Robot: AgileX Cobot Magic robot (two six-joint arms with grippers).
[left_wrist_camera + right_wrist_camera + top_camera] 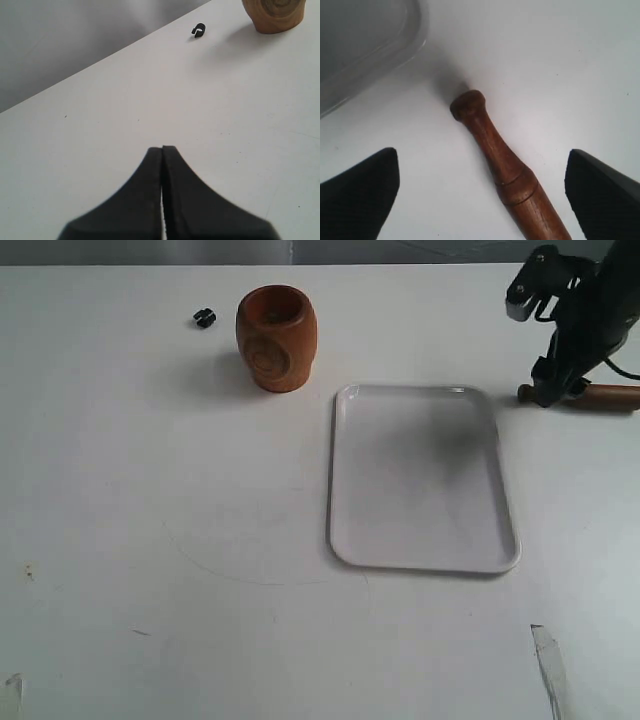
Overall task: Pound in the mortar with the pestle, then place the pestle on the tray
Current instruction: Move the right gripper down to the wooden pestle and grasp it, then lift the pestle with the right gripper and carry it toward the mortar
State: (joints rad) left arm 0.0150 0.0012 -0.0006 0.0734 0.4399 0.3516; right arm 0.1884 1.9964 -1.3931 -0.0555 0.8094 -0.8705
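My right gripper is to grab the pestle next by its slim neck beside the knob, so the pestle's thick end stays free to pound in the mortar.
The reddish-brown wooden mortar stands upright at the back, left of the white tray; its base shows in the left wrist view. The pestle lies flat on the table right of the tray, knobbed end toward it. My right gripper hovers over the pestle, fingers wide open on either side of its shaft, not touching it. A corner of the tray shows in the right wrist view. My left gripper is shut and empty over bare table.
A tiny black object lies left of the mortar, also seen in the left wrist view. The table's far edge runs behind the mortar. A clear strip lies at the front right.
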